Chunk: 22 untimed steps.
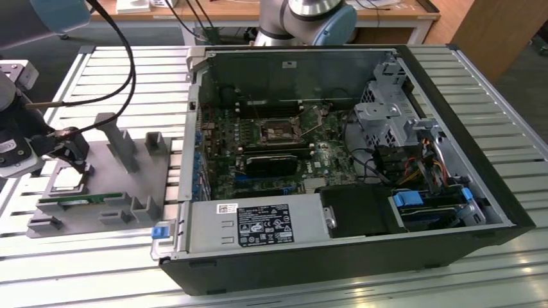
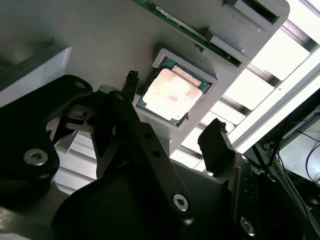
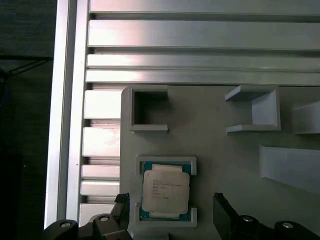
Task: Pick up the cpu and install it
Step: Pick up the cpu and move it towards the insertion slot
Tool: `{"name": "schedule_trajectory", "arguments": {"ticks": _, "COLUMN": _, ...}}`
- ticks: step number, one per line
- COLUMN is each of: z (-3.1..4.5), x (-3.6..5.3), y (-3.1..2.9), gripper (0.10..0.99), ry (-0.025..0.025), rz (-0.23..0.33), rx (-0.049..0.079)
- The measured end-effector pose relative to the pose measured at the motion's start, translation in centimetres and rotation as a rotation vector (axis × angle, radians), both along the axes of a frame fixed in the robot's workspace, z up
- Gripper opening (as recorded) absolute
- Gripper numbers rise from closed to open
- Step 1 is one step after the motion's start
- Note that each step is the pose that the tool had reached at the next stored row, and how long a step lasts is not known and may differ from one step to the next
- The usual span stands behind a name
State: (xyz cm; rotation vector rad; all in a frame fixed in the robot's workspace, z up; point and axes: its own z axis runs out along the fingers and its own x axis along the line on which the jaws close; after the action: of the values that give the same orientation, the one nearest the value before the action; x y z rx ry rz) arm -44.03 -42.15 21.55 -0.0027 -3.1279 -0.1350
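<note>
My gripper grabs the cpu by its open side edges between the grey holder plate's sides next, since those sides cover the cpu's ends.
The cpu (image 3: 166, 191) is a flat square chip with a silver metal top. It lies in a shallow pocket of the grey holder plate (image 3: 225, 165). My gripper (image 3: 172, 209) hovers just over it, open, with one black fingertip on either side of the pocket and nothing between them. In the second wrist view the cpu (image 2: 172, 95) sits between the two spread fingers (image 2: 215, 137) of the gripper (image 2: 173, 109). In the exterior view the gripper (image 1: 76, 157) hangs over the cpu (image 1: 67, 183) at the exterior view's left, away from the open computer case (image 1: 479, 128).
A green memory stick (image 1: 81, 199) lies on the holder plate (image 1: 137, 183) beside the cpu, among grey upright posts (image 1: 120, 144). The motherboard's socket (image 1: 278, 133) lies inside the case, near a black ribbed block (image 1: 269, 163). Black cables (image 1: 128, 58) hang above the slatted metal table (image 1: 111, 256).
</note>
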Motion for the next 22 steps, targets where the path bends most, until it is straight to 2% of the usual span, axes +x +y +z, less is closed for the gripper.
{"name": "schedule_trajectory", "arguments": {"ticks": 8, "z": -0.52, "x": -0.21, "y": 0.15, "gripper": 0.761, "ry": 0.0001, "rz": 0.0, "rx": -0.003}}
{"name": "schedule_trajectory", "arguments": {"ticks": 19, "z": -2.46, "x": -0.49, "y": 0.33, "gripper": 0.761, "ry": 0.0026, "rz": 0.0, "rx": -0.003}}
{"name": "schedule_trajectory", "arguments": {"ticks": 20, "z": -2.63, "x": -0.5, "y": 0.35, "gripper": 0.745, "ry": 0.0032, "rz": 0.0, "rx": -0.003}}
{"name": "schedule_trajectory", "arguments": {"ticks": 21, "z": -2.75, "x": -0.51, "y": 0.38, "gripper": 0.686, "ry": 0.0037, "rz": 0.0, "rx": -0.003}}
{"name": "schedule_trajectory", "arguments": {"ticks": 22, "z": -2.86, "x": -0.51, "y": 0.41, "gripper": 0.686, "ry": 0.004, "rz": 0.0, "rx": -0.003}}
